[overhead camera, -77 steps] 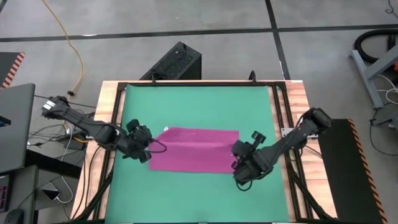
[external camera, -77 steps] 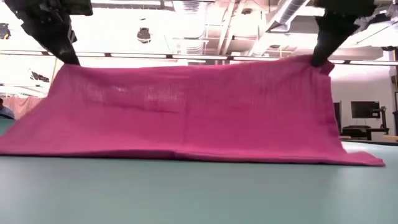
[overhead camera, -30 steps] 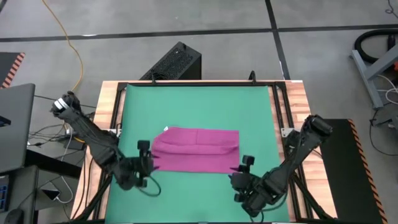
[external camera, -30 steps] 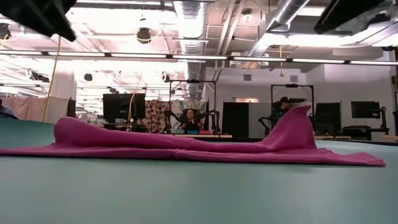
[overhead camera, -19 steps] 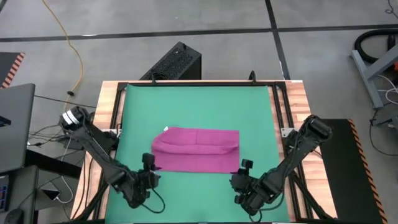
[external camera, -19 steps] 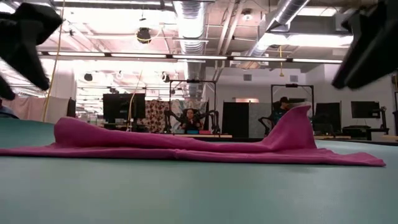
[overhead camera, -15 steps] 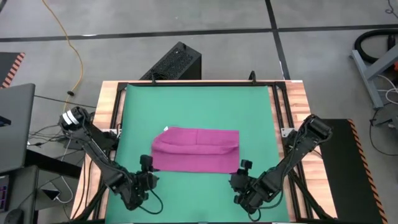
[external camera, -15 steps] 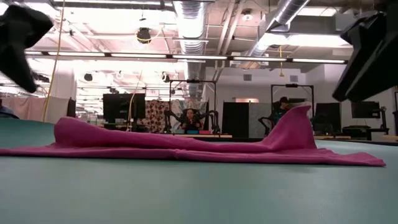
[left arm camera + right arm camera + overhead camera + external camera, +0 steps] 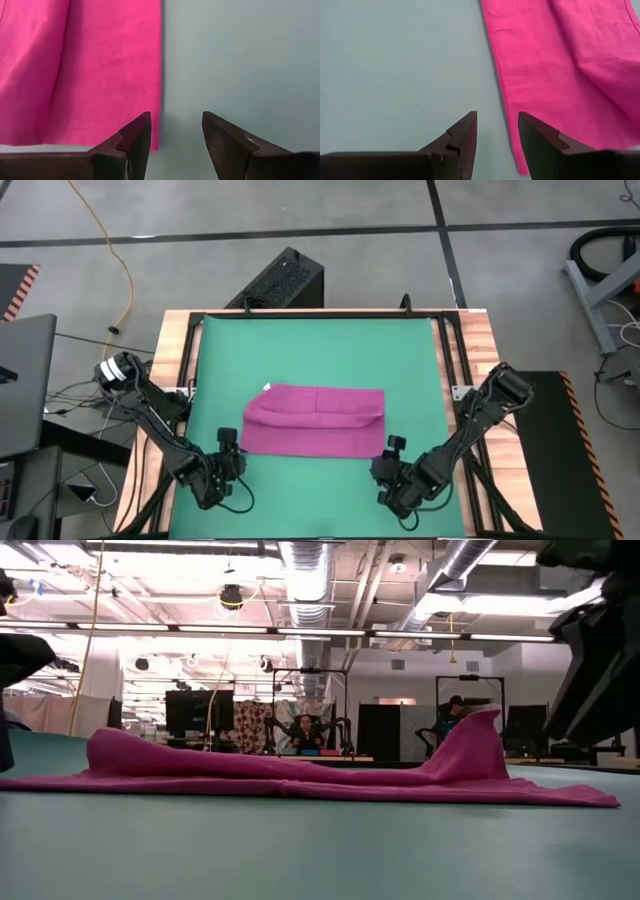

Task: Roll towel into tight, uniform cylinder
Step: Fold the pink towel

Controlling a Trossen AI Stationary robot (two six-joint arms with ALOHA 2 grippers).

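Note:
The robot's right gripper will next grip the magenta-pink towel (image 9: 315,420) by its flat, unrumpled corner (image 9: 381,455), to roll the towel into a tight, uniform cylinder.
The magenta-pink towel (image 9: 315,420) lies on the green mat (image 9: 310,350), its far part folded toward the near edge in a rumpled ridge (image 9: 300,768). A white tag (image 9: 266,388) shows at its far left corner. My left gripper (image 9: 228,448) hovers open just off the towel's near left corner (image 9: 154,145), fingers astride the near edge. My right gripper (image 9: 390,448) hovers open by the near right corner (image 9: 520,167). Neither touches the cloth.
The mat sits in a black frame on a wooden table (image 9: 480,340). A black box (image 9: 280,280) stands on the floor beyond the far edge. Bare mat lies on all sides of the towel.
Both grippers have come down toward the mat beside the towel's near corners. The left one has drawn a little toward the near edge. The towel has lain still, and both grippers have opened partway.

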